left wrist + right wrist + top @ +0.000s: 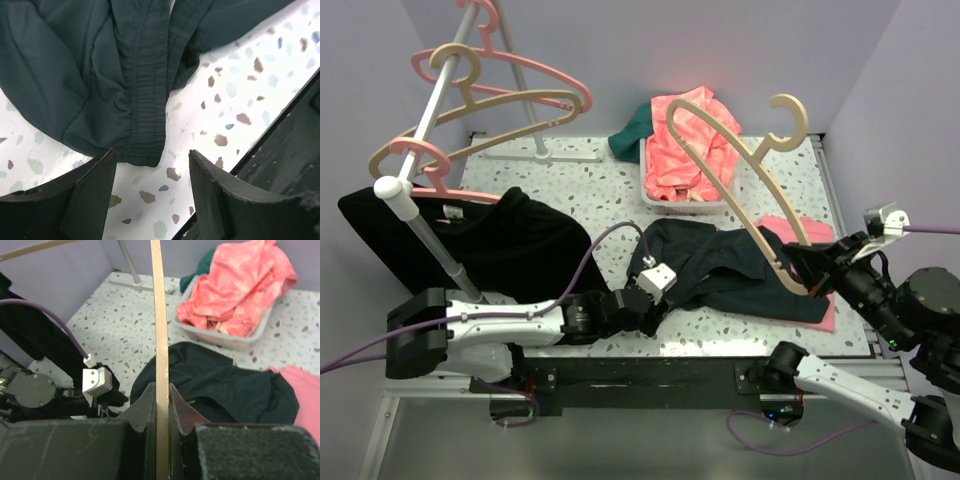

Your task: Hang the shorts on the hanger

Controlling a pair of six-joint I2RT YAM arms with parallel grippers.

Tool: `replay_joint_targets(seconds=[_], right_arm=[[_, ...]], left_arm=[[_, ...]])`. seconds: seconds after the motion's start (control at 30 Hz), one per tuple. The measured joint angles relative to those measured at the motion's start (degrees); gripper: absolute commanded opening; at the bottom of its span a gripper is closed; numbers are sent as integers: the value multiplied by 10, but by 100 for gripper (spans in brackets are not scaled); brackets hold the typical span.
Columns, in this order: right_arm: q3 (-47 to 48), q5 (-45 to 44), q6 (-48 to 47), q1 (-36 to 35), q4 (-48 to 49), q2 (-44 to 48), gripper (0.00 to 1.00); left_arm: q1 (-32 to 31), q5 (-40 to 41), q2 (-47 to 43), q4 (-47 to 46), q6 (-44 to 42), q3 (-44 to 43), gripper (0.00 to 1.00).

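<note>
The waistband's opening needs to take the hanger's free arm. My left gripper should next grab the shorts (100,75) by the end of the ribbed waistband (144,153) so that it can.
The dark navy shorts (740,265) lie crumpled on the speckled table, partly over a pink cloth. My left gripper (665,303) is low at their near left edge. In the left wrist view it (152,152) is open, and the end of the ribbed waistband of the shorts (100,75) reaches just between the fingertips, close to the left finger (95,190), unclamped. My right gripper (805,275) is shut on the lower end of one arm of the beige hanger (760,238), which rises tilted over the shorts with its hook up. The right wrist view shows both jaws (161,390) pressed on the hanger (159,315).
A white basket (675,205) at the back holds a salmon-pink garment (685,150) next to a teal one. A black T-shirt (490,235) hangs at the left from a pink hanger on the slanted rack pole (430,110), which carries pink and beige hangers. The black front rail (280,150) runs close beside the left gripper.
</note>
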State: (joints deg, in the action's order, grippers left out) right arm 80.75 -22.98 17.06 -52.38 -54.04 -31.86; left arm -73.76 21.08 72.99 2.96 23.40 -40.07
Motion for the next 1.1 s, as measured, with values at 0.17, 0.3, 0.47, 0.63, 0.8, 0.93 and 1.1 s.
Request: replay_joint_targets(seconds=[0.17,0.3,0.47,0.63,0.8,0.93,1.1], right_arm=[[-68,-44,49,0,-43,32,0],[-111,-65,80,0,-73,54,0],[-125,-77,101,0,-87,77,0],[-125,-85,110,0,-89,84,0],[-125,-91,111,0,-92,84,0],[-118,-90,110,0,-93,82,0],[-99,-81,110,0,-103,75,0]], left_arm=[[-9,11,61,21,12,-10,72],[-22,41,99,39,31,-25,77],[-28,95,139,57,56,-55,70],[-29,177,217,94,81,-123,36],[-17,227,248,128,89,-160,2],[33,220,240,123,80,-178,0],[121,169,225,99,59,-207,0]])
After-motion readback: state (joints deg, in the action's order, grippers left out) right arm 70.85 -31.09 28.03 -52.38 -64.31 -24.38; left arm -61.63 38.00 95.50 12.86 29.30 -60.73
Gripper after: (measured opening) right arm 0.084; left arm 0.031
